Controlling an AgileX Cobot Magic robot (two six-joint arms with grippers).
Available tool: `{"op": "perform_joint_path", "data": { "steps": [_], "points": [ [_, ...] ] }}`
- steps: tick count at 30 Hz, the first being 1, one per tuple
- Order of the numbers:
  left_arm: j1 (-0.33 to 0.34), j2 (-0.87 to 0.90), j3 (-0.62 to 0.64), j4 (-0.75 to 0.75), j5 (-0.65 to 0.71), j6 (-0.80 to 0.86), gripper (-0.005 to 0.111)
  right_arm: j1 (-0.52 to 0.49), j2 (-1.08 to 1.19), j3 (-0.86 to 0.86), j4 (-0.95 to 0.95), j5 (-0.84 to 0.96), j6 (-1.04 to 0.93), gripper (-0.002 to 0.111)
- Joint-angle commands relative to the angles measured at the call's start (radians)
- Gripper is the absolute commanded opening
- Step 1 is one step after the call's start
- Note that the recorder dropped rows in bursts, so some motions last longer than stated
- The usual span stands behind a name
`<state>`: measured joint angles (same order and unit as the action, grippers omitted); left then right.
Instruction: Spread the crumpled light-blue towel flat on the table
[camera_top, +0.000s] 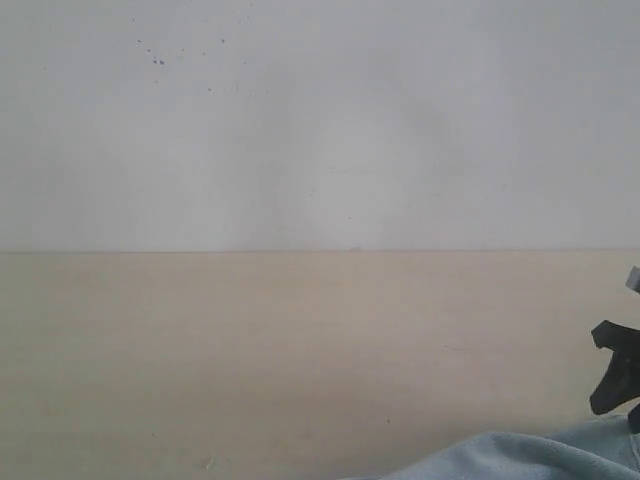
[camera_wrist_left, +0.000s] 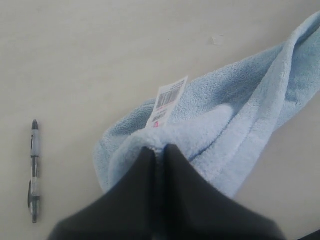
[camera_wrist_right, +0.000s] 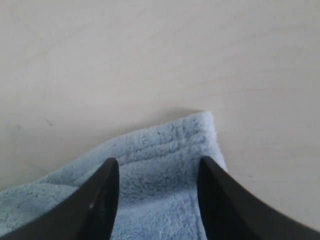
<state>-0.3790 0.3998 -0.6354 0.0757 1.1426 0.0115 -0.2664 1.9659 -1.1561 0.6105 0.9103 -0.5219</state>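
I should next pick up the light-blue towel (camera_wrist_right: 165, 150) by its hemmed corner (camera_wrist_right: 199, 129) with my right gripper, to spread the towel flat on the tabletop.
The light-blue towel (camera_wrist_left: 235, 115) lies bunched on the beige table (camera_wrist_left: 100, 60), its white barcode tag (camera_wrist_left: 167, 100) showing. My left gripper (camera_wrist_left: 159, 149) is shut on a fold of the towel just below the tag. In the right wrist view a hemmed corner of the towel (camera_wrist_right: 165, 150) lies flat, and my right gripper (camera_wrist_right: 159, 167) hangs open above it, one finger to each side. In the exterior view only a bit of the towel (camera_top: 530, 455) shows at the bottom right, with my right gripper (camera_top: 615, 375) at the right edge. The left gripper is out of that view.
A clear pen with a black cap (camera_wrist_left: 34, 167) lies on the table near the towel's bunched end. The white speckled wall (camera_top: 320, 120) rises behind the table's far edge.
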Motion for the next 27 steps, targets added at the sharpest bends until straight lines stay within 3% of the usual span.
{"op": "perform_joint_path", "data": {
  "steps": [1,9,24,27],
  "points": [
    [-0.006,-0.016,0.004,-0.009,-0.017,0.005,0.004,-0.004,-0.001,-0.007,0.016,0.017,-0.024,0.047],
    [-0.006,-0.016,0.004,-0.009,-0.017,0.005,0.004,-0.004,-0.001,-0.007,-0.125,-0.043,0.122,0.047],
    [-0.006,-0.015,0.004,-0.009,-0.02,0.005,0.004,-0.004,0.022,0.019,-0.069,-0.071,0.049,0.047],
    [-0.006,-0.015,0.004,-0.009,-0.02,0.005,0.004,-0.004,0.022,0.019,-0.04,-0.067,0.012,0.039]
  ]
}}
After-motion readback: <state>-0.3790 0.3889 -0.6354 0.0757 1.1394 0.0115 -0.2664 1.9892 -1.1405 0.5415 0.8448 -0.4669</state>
